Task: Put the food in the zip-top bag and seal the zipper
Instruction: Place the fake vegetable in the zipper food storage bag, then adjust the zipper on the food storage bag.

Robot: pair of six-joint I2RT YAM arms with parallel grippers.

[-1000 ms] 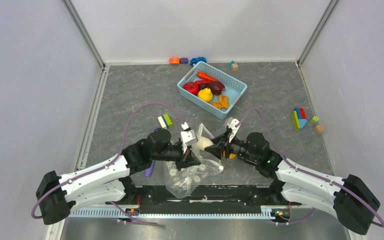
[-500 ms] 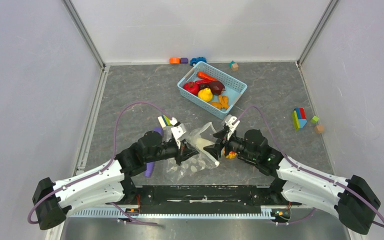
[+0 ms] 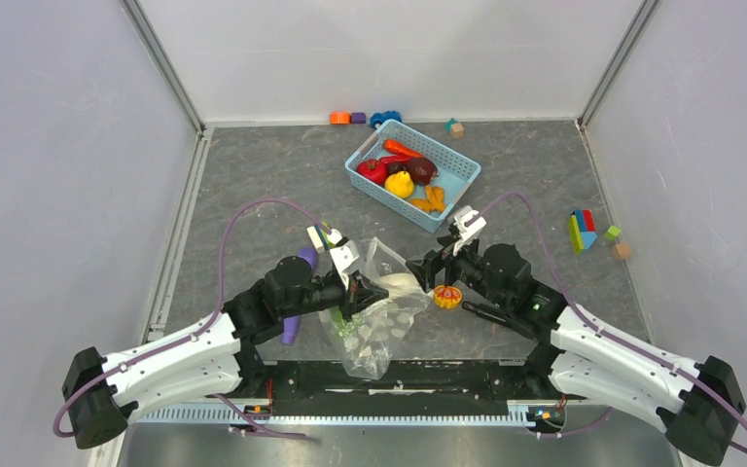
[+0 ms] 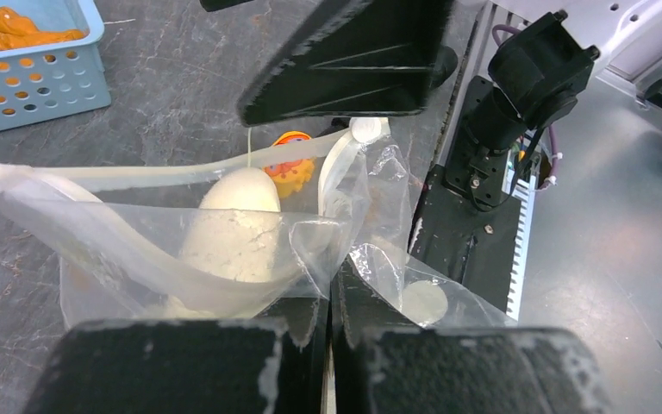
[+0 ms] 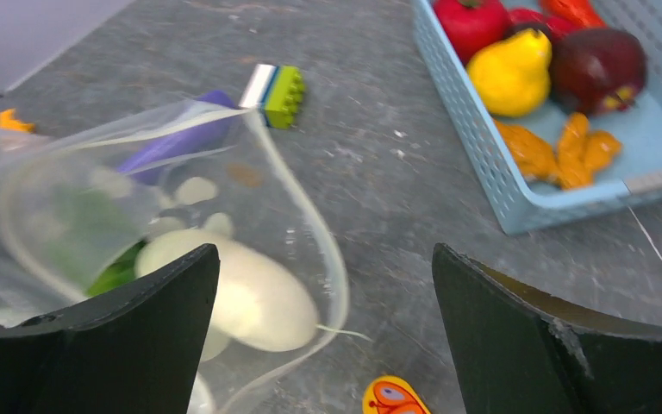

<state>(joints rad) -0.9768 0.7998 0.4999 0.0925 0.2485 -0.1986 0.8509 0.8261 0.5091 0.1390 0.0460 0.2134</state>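
Next, my right gripper grabs the loose edge of the bag's opening on the basket side. This keeps the bag open for food while my left gripper regrips.
My left gripper is shut on the near edge of the zip-top bag, holding its mouth open. The zipper curves round the open mouth. A white radish lies inside, with something green deeper in. My right gripper stands open just right of the mouth, holding nothing. More food sits in a basket: tomato, yellow pear, maroon ball, carrot.
An orange butterfly toy lies on the table under my right gripper. A purple stick and a green-and-white block lie left of the bag. Coloured blocks sit at the right and along the back wall.
My right gripper has opened wide and backed off to the right, leaving the white radish in the bag. The left gripper still pinches the bag, which has sagged toward the near edge.
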